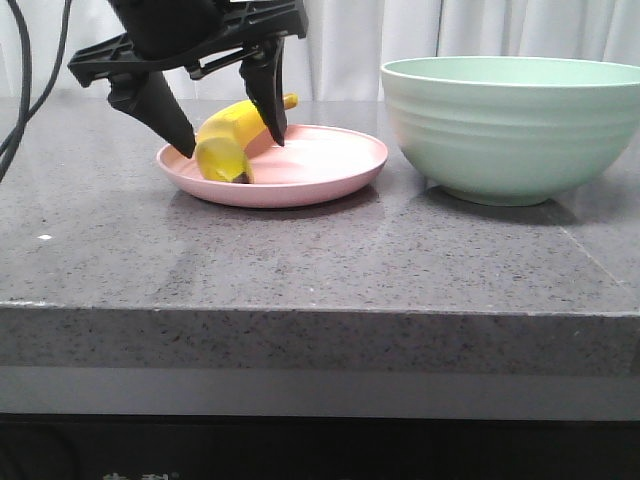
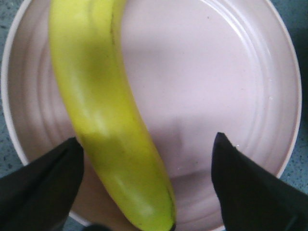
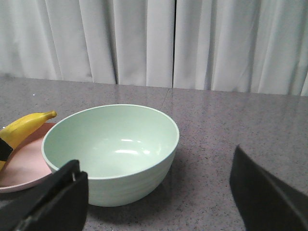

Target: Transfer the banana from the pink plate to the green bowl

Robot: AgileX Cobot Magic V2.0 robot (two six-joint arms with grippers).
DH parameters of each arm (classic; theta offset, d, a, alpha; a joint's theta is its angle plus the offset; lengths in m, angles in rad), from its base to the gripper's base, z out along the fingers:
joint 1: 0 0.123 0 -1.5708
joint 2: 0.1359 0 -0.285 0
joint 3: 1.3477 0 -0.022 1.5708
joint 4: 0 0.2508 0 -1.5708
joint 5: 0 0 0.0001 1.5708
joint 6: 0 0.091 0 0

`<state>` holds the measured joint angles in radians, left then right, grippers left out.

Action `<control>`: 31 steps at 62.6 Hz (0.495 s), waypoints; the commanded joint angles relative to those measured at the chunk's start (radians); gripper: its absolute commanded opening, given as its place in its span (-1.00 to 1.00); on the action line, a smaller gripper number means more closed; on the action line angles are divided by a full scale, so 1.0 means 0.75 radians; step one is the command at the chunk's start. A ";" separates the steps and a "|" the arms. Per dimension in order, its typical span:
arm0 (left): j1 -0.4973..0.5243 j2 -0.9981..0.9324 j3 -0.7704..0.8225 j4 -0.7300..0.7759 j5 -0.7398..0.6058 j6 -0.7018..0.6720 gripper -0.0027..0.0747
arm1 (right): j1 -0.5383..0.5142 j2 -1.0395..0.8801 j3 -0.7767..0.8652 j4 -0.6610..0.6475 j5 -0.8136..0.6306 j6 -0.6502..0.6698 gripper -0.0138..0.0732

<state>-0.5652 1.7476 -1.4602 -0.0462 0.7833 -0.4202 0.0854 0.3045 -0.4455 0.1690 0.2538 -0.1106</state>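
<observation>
The fingers of my left gripper are still high beside the banana's upper side (image 1: pixel 222 148), short of the pink plate (image 1: pixel 330 165). They should lower first, since closing on the banana now would pinch only its upper part.
The yellow banana (image 1: pixel 228 140) lies on the pink plate (image 1: pixel 330 165) at the left of the table, dark tip toward the front. My left gripper (image 1: pixel 232 148) is open and straddles the banana from above, one finger on each side; in the left wrist view the banana (image 2: pixel 103 115) lies close to one finger with a wide gap to the other, over the plate (image 2: pixel 216 82). The empty green bowl (image 1: pixel 512 125) stands to the right of the plate. My right gripper (image 3: pixel 156 192) is open and empty, near the bowl (image 3: pixel 113 149).
Grey speckled stone table (image 1: pixel 300 260) with its front edge near the camera. White curtains (image 3: pixel 168 43) hang behind the table. Black cables (image 1: pixel 20 90) hang at the far left.
</observation>
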 commanded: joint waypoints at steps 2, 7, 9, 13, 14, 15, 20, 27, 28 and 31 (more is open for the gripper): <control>0.003 -0.051 -0.048 0.007 -0.044 -0.023 0.48 | -0.007 0.024 -0.047 -0.009 -0.103 -0.009 0.73; 0.003 -0.037 -0.048 0.007 -0.045 -0.023 0.48 | -0.007 0.024 -0.047 -0.009 -0.103 -0.009 0.73; 0.003 -0.030 -0.048 0.007 -0.045 -0.023 0.48 | -0.007 0.024 -0.047 -0.009 -0.103 -0.009 0.73; 0.003 -0.020 -0.048 0.007 -0.045 -0.023 0.48 | -0.007 0.024 -0.047 -0.009 -0.103 -0.009 0.73; 0.003 -0.017 -0.048 0.007 -0.047 -0.023 0.48 | -0.007 0.024 -0.047 -0.009 -0.103 -0.009 0.73; 0.003 -0.014 -0.048 0.007 -0.047 -0.023 0.48 | -0.006 0.024 -0.047 -0.009 -0.103 -0.009 0.73; 0.003 -0.008 -0.048 0.007 -0.050 -0.023 0.48 | -0.005 0.024 -0.047 -0.009 -0.103 -0.009 0.73; 0.003 0.005 -0.048 0.007 -0.055 -0.023 0.48 | -0.005 0.024 -0.047 -0.009 -0.103 -0.009 0.73; 0.003 0.011 -0.048 0.007 -0.055 -0.023 0.47 | -0.005 0.024 -0.047 -0.009 -0.103 -0.009 0.73; 0.003 0.018 -0.048 0.007 -0.055 -0.023 0.42 | -0.005 0.024 -0.047 -0.009 -0.103 -0.009 0.73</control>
<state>-0.5652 1.7972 -1.4606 -0.0401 0.7854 -0.4295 0.0854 0.3045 -0.4455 0.1690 0.2560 -0.1106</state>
